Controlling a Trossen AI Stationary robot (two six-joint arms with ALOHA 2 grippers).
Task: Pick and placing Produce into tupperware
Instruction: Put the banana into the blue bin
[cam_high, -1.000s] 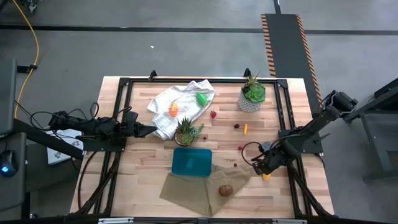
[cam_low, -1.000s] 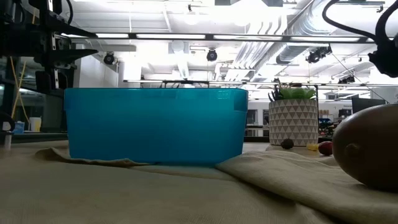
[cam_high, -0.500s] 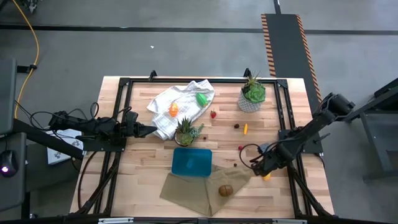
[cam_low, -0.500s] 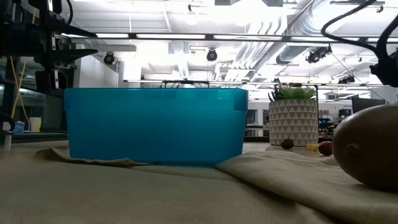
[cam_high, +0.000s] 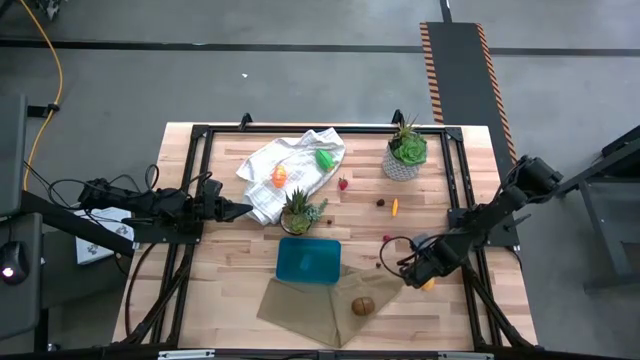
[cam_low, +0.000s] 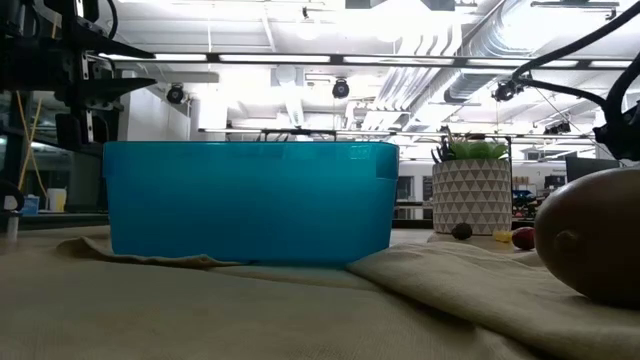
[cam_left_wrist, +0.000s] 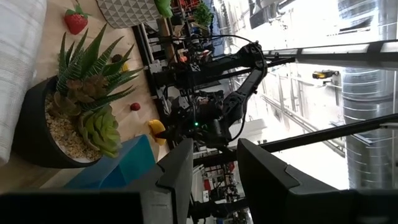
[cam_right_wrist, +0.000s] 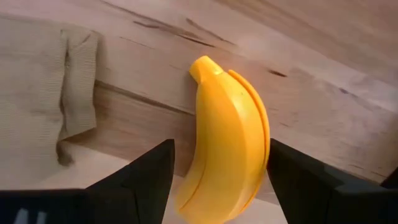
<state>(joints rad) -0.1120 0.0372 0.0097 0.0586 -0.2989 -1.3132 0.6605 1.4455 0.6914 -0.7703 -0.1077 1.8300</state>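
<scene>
The right gripper should close on the yellow banana (cam_high: 429, 284) (cam_right_wrist: 227, 143), since its fingertips reach down on either side of the banana.
The yellow banana (cam_right_wrist: 227, 143) lies on the bare wood near the table's right front, mostly hidden under my right gripper (cam_high: 415, 272) in the high view. That gripper points down and is open, with one finger on each side of the banana (cam_high: 429, 284) and not touching it. The teal tupperware (cam_high: 308, 260) stands at the middle front, its near edge by the tan cloth (cam_high: 305, 300). A brown kiwi (cam_high: 363, 306) rests on that cloth. My left gripper (cam_high: 240, 210) waits part open at the table's left, pointing level.
A green pepper (cam_high: 325, 158) and an orange piece (cam_high: 279, 176) lie on the white towel (cam_high: 262, 190) at the back. Small berries (cam_high: 386, 238) and a strawberry (cam_high: 343, 184) dot the wood. Two potted plants (cam_high: 405, 150) (cam_high: 298, 212) stand behind the tupperware.
My right gripper has come down toward the banana and shifted slightly toward the table's left edge. The banana and everything else have stayed where they were.
</scene>
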